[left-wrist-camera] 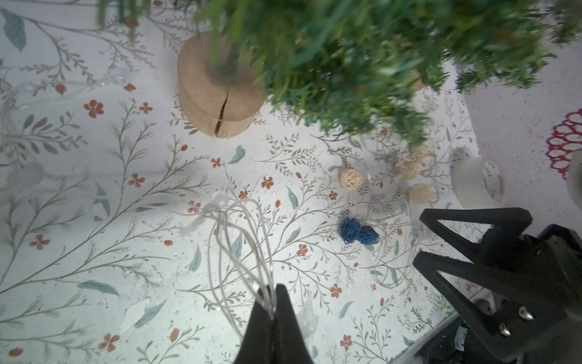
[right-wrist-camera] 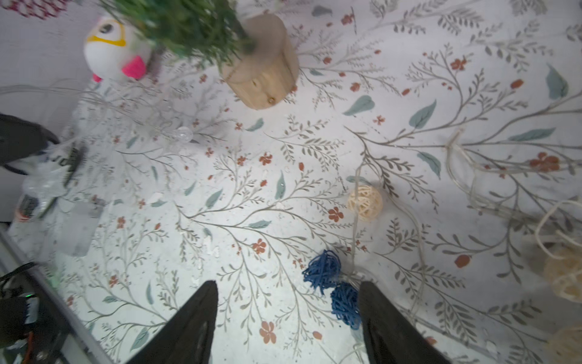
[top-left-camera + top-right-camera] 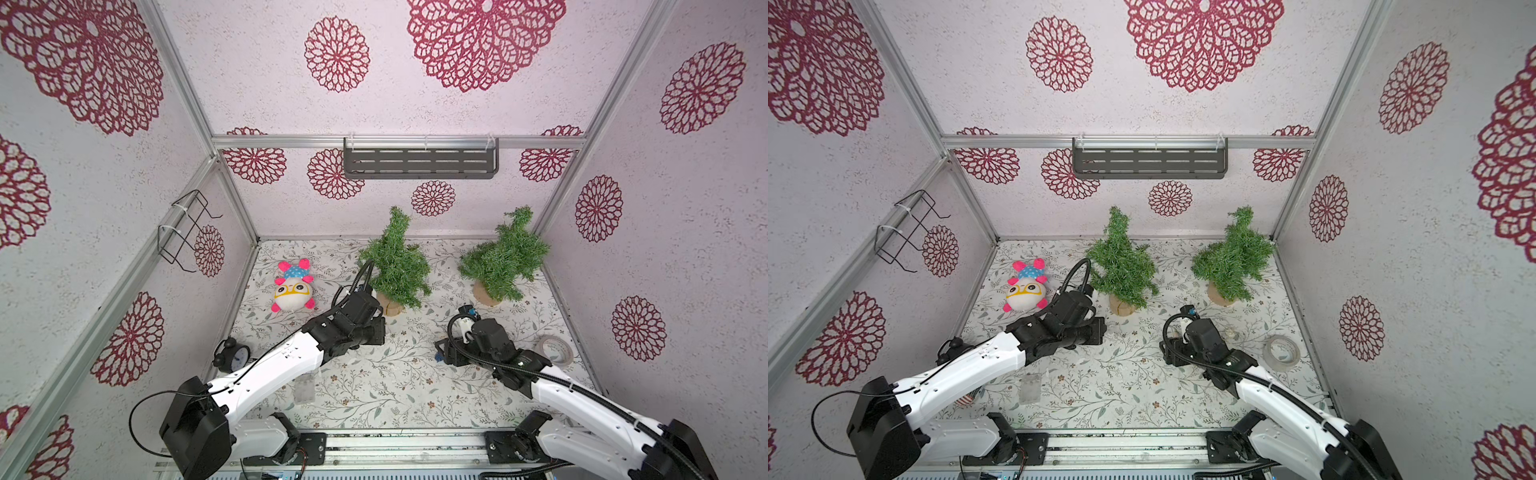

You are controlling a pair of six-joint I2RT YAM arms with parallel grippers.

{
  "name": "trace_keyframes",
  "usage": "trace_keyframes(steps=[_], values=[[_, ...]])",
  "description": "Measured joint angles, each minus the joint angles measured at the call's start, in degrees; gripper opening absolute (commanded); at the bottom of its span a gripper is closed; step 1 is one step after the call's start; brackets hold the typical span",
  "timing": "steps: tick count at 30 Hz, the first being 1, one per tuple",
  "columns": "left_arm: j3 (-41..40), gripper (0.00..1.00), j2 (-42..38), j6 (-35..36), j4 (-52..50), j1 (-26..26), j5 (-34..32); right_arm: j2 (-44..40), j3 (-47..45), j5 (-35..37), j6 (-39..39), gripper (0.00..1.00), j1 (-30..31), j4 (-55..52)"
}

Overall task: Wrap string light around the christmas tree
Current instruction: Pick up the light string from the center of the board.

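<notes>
I should next grab the clear string light by its loose part with my right gripper, away from where my left gripper holds it. Then I can wrap it around the christmas tree.
Two green christmas trees on wooden stumps stand at the back, one by my left arm and one further right. My left gripper is shut on several looped strands of the clear string light, with a clear bulb just ahead, in front of the nearer tree's stump. My right gripper is open low over the floral mat. Two blue woven balls of a second light string lie just inside one finger, with a rattan ball further ahead.
A plush toy lies left of the trees and an alarm clock stands by the left wall. A tape roll sits at the right, a clear plastic box near the front. A shelf and wire rack hang on the walls.
</notes>
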Motion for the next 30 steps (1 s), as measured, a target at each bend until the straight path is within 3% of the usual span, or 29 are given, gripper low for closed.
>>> trace_keyframes(steps=[5, 10, 17, 30], values=[[5.3, 0.00, -1.4, 1.1, -1.4, -3.0, 1.1, -5.5, -3.3, -2.3, 0.1, 0.71, 0.9, 6.4], [10.4, 0.00, -2.2, 2.3, -1.6, -5.8, 1.5, -5.6, -7.5, -0.4, -1.2, 0.76, 6.5, 17.0], [16.7, 0.00, -2.4, 4.5, -1.8, -8.2, 1.9, 3.3, -9.0, 5.2, -6.6, 0.80, 12.0, 32.0], [27.3, 0.00, 1.2, 9.7, -0.9, -11.6, 5.6, 20.3, -3.8, 13.6, -11.2, 0.81, 13.0, 55.0]])
